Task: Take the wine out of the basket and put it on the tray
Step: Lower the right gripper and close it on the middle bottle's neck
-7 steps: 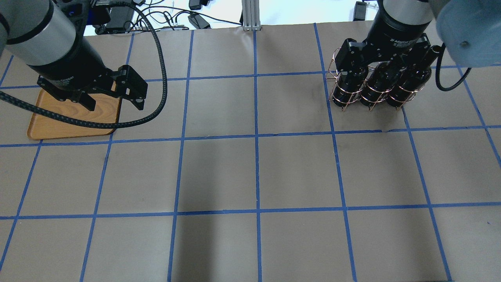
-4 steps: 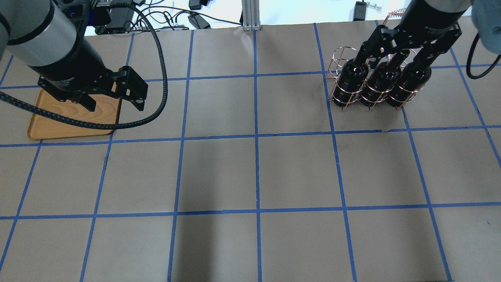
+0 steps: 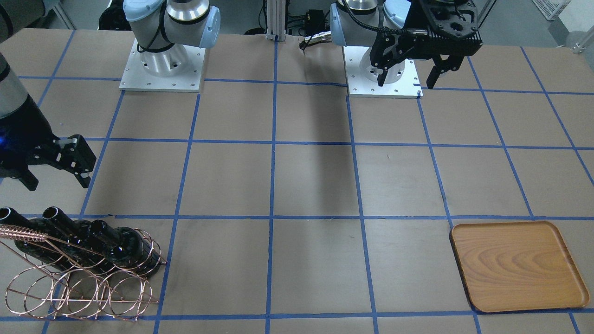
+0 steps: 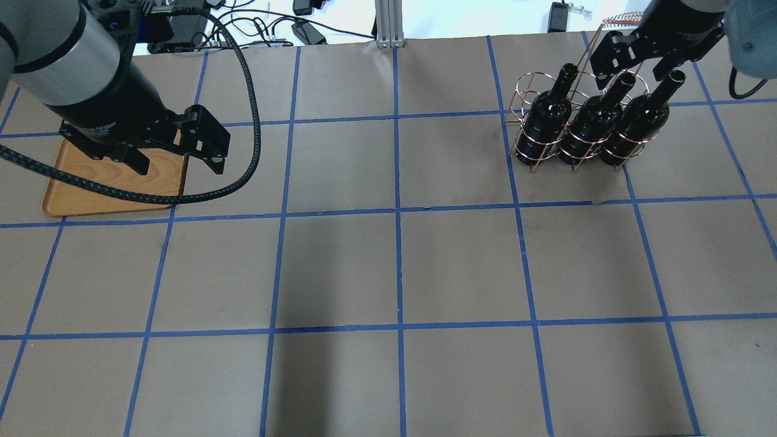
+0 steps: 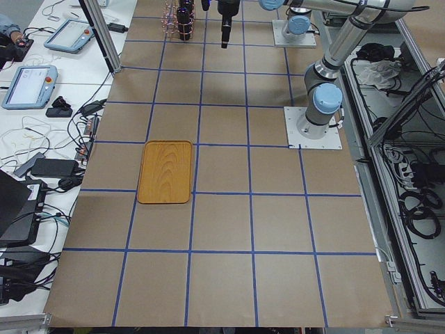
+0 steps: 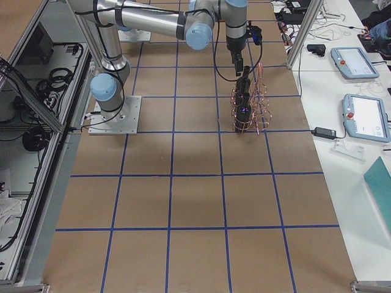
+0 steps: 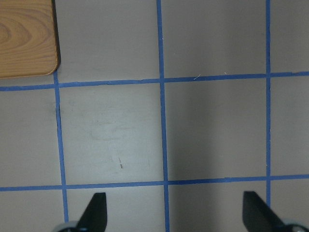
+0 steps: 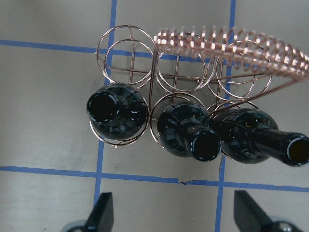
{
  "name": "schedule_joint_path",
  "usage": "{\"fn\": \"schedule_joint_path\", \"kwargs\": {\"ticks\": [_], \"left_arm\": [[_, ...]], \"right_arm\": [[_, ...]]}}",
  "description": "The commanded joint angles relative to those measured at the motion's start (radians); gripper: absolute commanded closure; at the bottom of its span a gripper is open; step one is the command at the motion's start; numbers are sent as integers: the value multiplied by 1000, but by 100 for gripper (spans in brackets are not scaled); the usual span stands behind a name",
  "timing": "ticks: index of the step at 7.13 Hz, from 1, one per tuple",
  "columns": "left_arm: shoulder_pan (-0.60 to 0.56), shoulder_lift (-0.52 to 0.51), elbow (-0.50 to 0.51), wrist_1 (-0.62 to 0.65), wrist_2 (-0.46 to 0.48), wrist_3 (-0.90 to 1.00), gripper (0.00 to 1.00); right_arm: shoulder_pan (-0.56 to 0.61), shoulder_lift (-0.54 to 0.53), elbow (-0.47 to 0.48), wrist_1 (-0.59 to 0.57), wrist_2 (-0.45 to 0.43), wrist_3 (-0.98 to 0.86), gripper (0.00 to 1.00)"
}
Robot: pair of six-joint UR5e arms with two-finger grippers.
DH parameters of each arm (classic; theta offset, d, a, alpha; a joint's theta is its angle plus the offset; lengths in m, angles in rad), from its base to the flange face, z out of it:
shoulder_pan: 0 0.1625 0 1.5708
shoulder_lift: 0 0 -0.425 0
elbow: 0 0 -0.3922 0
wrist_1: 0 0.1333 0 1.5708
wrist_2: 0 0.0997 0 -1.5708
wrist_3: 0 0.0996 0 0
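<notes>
The robot's right gripper will grab the middle wine bottle by its neck [image 3: 66, 223] [image 8: 200, 141] next, because that bottle sits in its wire loop with other bottles close on both sides.
Three dark wine bottles [image 4: 546, 118] [image 4: 587, 124] [image 4: 634, 124] stand in the near row of the copper wire basket [image 4: 523, 91] at the far right. They also show in the right wrist view [image 8: 116, 111] and the front view [image 3: 118, 248]. My right gripper [image 4: 628, 64] is open and empty, above and just behind the bottle necks; its fingertips [image 8: 101, 212] frame the bottles from above. The wooden tray [image 4: 79, 200] lies at the far left, bare [image 3: 515, 266]. My left gripper [image 4: 177, 165] hangs open and empty over bare table to the right of the tray.
The basket's coil handle [image 8: 231, 43] runs over its back row of loops [image 3: 83, 297]. Both arm bases [image 3: 162, 69] sit at the table's robot side. Cables and devices [image 4: 267, 30] lie past the far edge. The tray corner [image 7: 24, 38] shows in the left wrist view.
My right gripper has moved to the right, above the bottle necks, still open. The bottles stay in the basket. The left arm has barely moved.
</notes>
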Motion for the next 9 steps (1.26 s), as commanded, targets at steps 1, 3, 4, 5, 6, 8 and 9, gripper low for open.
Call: {"fn": "schedule_joint_path", "kwargs": {"ticks": [1,3,4,5,6,8,9], "left_arm": [[0,1,0,0,0,0,0],[0,1,-2,0,0,0,0],[0,1,-2,0,0,0,0],[0,1,-2,0,2,0,0],[0,1,-2,0,2,0,0],[1,1,-2,1,-1,-3,0],[0,-1,-2,3,-1,-3,0]], "right_arm": [[-43,47,1,-51,-1,-53,11],[-50,81,2,-50,9,-38,16],[-50,89,5,-50,16,-36,16],[-50,89,8,-51,13,-36,17],[-50,98,8,-51,13,-35,22],[-48,104,8,-48,10,-39,31],[-48,104,8,-48,12,-40,35]]}}
